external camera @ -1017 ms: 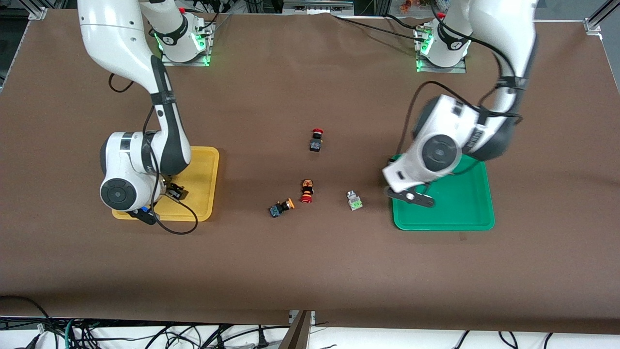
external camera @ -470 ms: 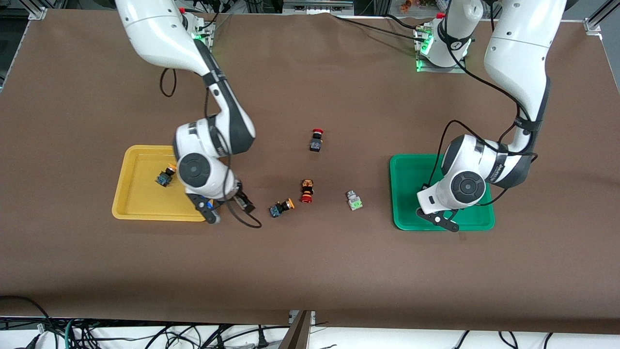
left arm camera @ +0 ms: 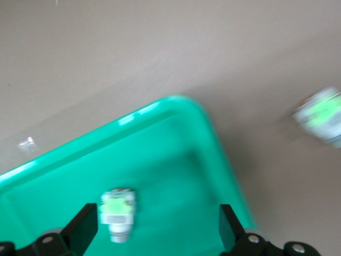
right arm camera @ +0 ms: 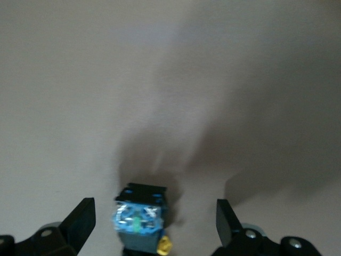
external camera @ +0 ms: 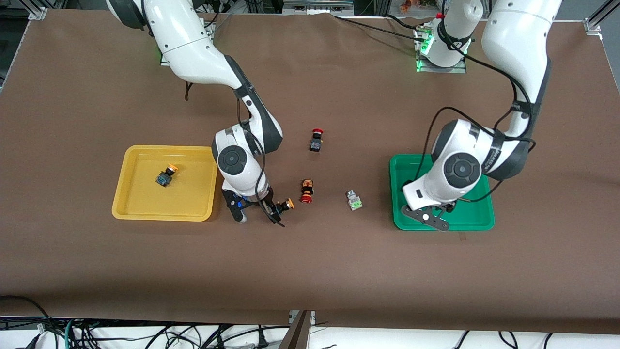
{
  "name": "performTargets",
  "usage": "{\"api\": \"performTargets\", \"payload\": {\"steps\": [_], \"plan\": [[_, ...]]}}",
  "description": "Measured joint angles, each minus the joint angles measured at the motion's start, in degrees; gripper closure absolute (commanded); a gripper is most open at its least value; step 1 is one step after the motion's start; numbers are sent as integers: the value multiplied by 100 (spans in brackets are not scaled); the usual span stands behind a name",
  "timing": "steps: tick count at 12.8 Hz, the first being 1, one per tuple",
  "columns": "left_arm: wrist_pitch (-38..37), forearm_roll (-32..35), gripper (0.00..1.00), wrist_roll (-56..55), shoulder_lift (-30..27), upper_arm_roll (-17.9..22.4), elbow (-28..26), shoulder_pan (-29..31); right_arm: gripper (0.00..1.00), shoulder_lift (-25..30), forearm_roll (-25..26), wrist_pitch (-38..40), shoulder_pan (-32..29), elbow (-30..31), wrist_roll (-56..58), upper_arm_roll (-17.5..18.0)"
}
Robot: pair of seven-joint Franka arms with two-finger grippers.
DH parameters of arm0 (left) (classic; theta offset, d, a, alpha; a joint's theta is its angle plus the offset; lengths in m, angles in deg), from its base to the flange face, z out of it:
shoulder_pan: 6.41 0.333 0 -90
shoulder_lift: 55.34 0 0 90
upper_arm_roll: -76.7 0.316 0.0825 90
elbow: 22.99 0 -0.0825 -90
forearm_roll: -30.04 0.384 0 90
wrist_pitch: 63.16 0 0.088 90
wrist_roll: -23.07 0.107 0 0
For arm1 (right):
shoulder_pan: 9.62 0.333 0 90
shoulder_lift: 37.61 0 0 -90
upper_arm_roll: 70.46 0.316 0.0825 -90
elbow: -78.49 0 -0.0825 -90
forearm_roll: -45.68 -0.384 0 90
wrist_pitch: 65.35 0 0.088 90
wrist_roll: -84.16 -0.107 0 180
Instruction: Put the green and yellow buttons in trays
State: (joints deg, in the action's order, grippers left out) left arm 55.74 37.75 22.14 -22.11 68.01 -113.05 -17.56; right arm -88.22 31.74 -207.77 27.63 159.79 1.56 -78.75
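My right gripper grabs the yellow-capped button by its dark blue body (external camera: pixel 280 208) next, to place it in the yellow tray (external camera: pixel 193 198).
My right gripper (external camera: pixel 258 209) is open and low over a dark blue button with an orange-yellow cap (external camera: pixel 286 205) lying on the table. In the right wrist view this button (right arm camera: pixel 139 221) lies between the open fingers (right arm camera: pixel 80 218). A second yellow-capped button (external camera: pixel 166 175) lies in the yellow tray (external camera: pixel 193 198). My left gripper (external camera: pixel 427 215) is open over the green tray (external camera: pixel 472 215). In the left wrist view a whitish-green button (left arm camera: pixel 118 213) lies in the green tray (left arm camera: pixel 176 160) between the open fingers (left arm camera: pixel 80 230). Another green button (external camera: pixel 354 200) lies on the table beside that tray, and also shows in the left wrist view (left arm camera: pixel 319 117).
A black button with a red cap (external camera: pixel 316 140) lies mid-table, farther from the front camera. An orange-and-black button with a red cap (external camera: pixel 306 190) lies between the yellow-capped button and the green button on the table.
My right gripper left the yellow tray, where a yellow-capped button now lies, and moved to the yellow-capped button on the table. My left gripper shifted over the green tray.
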Motion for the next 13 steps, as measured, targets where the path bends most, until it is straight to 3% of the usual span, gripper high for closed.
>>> {"api": "performTargets", "payload": {"steps": [4,5,6,7,10,11,12,13], "plan": [[378,-301,0,-841,379,-46,456,-654,0,-319,-1,1,18,-361,-272,8],[789,-301,0,-1406,596,-41,510,-874,11,-447,0,-4,49,-419,-273,9],[1149,-290,0,-2036,818,-24,508,-1094,74,-530,0,-6,71,-458,-273,8],[1320,-171,0,-2470,1024,4,503,-1267,100,-553,0,-37,76,-510,-273,2],[1772,469,0,-3151,1460,67,507,-1420,100,-483,181,442,76,-678,-254,-124],[1931,500,13,-3360,1540,95,506,-1419,100,-429,283,816,69,-739,-182,-213],[2007,513,56,-3509,1594,115,506,-1418,100,-343,318,1182,34,-783,43,-291],[2044,513,74,-3596,1622,125,506,-1416,100,-223,318,1546,-39,-802,363,-344]]}}
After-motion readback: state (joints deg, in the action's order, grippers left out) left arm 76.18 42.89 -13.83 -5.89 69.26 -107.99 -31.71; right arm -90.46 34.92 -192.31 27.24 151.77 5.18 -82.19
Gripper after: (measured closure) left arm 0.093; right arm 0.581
